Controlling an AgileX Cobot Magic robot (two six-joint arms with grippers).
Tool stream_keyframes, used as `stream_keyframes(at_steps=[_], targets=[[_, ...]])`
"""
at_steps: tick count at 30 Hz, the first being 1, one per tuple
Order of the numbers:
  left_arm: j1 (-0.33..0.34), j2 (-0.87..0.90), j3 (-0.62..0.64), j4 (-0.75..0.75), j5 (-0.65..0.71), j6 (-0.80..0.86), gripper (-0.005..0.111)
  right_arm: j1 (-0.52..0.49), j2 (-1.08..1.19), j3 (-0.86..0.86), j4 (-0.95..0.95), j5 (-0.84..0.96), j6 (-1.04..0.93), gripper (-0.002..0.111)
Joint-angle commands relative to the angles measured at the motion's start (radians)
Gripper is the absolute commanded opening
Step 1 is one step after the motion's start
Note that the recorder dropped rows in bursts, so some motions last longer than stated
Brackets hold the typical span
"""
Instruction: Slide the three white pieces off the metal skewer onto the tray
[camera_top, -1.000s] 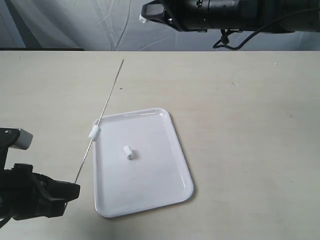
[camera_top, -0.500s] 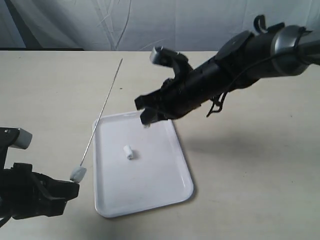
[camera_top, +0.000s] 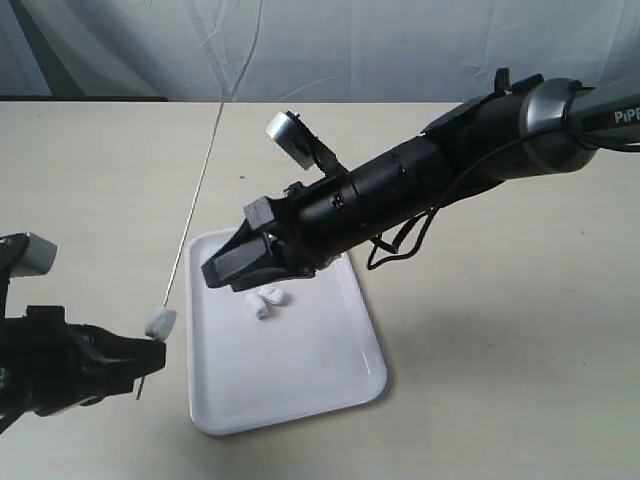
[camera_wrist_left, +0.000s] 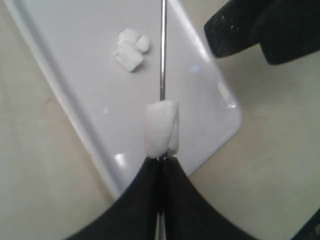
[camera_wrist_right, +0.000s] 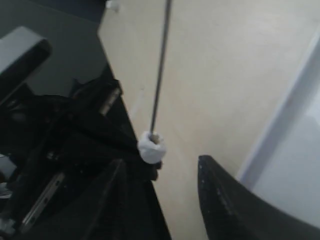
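I should next grab the last white piece by its sides with my right gripper. Then I should slide the piece off the metal skewer onto the tray.
My left gripper is shut on the low end of the metal skewer, which slants up and away over the table. One white piece sits on the skewer, right against the left fingertips; the left wrist view shows this white piece just past the shut jaws. Two more white pieces lie together on the tray. My right gripper hangs open over the tray's far left corner, close to the skewer, holding nothing. In the right wrist view the skewer and its piece lie just ahead of the open fingers.
The right arm reaches in from the right across the tray's far end. A pale curtain hangs behind the table. The left arm's body fills the near left corner.
The right arm came down from above to the tray's far left corner. The piece on the skewer slid down to the left gripper. A second piece now lies on the tray.
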Motion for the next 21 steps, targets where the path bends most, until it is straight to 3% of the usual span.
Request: stream_keyframes(at_steps=[1, 11, 21], targets=[[-0.003, -0.003, -0.064, -0.097, -0.091, 0.001, 0.000, -0.002, -0.005, 0.002, 0.069, 0.086, -0.049, 0.043], [-0.003, -0.003, -0.099, -0.132, -0.122, -0.023, 0.000, -0.002, -0.005, 0.002, 0.114, 0.116, -0.094, 0.043], [-0.003, -0.003, -0.099, -0.134, -0.131, -0.023, 0.000, -0.002, -0.005, 0.002, 0.139, 0.116, -0.113, 0.031]])
